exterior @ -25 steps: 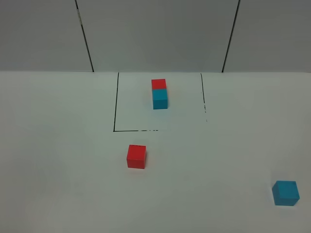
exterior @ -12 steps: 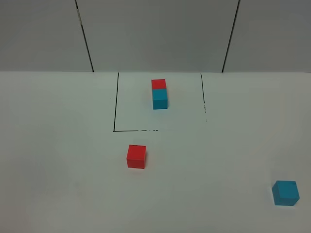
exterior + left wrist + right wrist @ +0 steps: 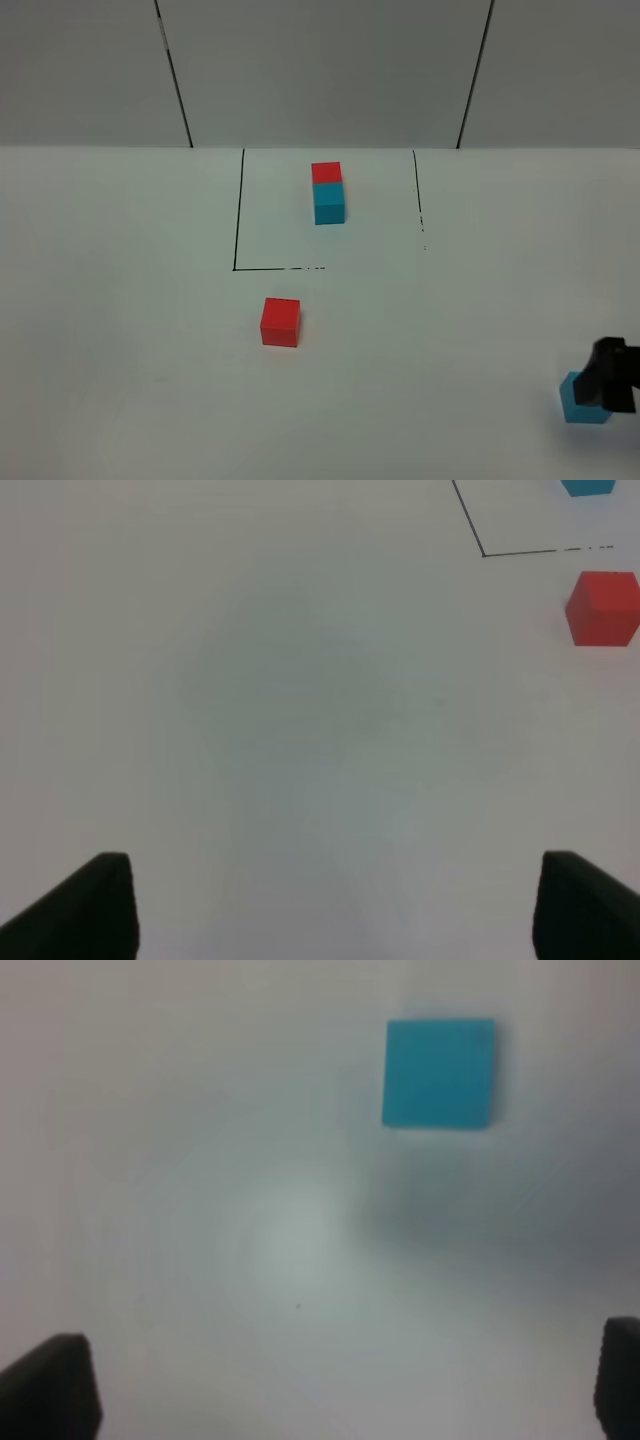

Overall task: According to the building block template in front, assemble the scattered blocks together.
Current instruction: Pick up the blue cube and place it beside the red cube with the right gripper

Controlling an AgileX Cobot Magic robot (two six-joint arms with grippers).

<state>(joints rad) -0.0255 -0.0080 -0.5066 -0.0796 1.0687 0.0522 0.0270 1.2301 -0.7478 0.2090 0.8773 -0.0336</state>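
Note:
The robot's right gripper will grab the cyan cube by its sides next, so that the robot can build a match of the template beside the loose red cube [image 3: 281, 322].
The template, a red cube [image 3: 326, 172] joined to a cyan cube [image 3: 329, 203], stands at the back inside a black-lined square. The loose red cube [image 3: 281, 322] sits just in front of that square and also shows in the left wrist view [image 3: 603, 608]. The loose cyan cube [image 3: 578, 405] sits at the front right. My right gripper [image 3: 610, 375] hangs over it as a blurred dark shape and hides part of it. In the right wrist view the right gripper [image 3: 335, 1385] is open and empty, with the cyan cube [image 3: 440, 1072] ahead of it. My left gripper [image 3: 330, 910] is open and empty, well to the left of the red cube.
The black outline [image 3: 238, 215] marks the template square on the white table [image 3: 130, 300]. Grey wall panels [image 3: 320, 70] stand behind the table's far edge.
My right gripper has come into the exterior view from the right edge and now overlaps the loose cyan cube. The cubes have not moved.

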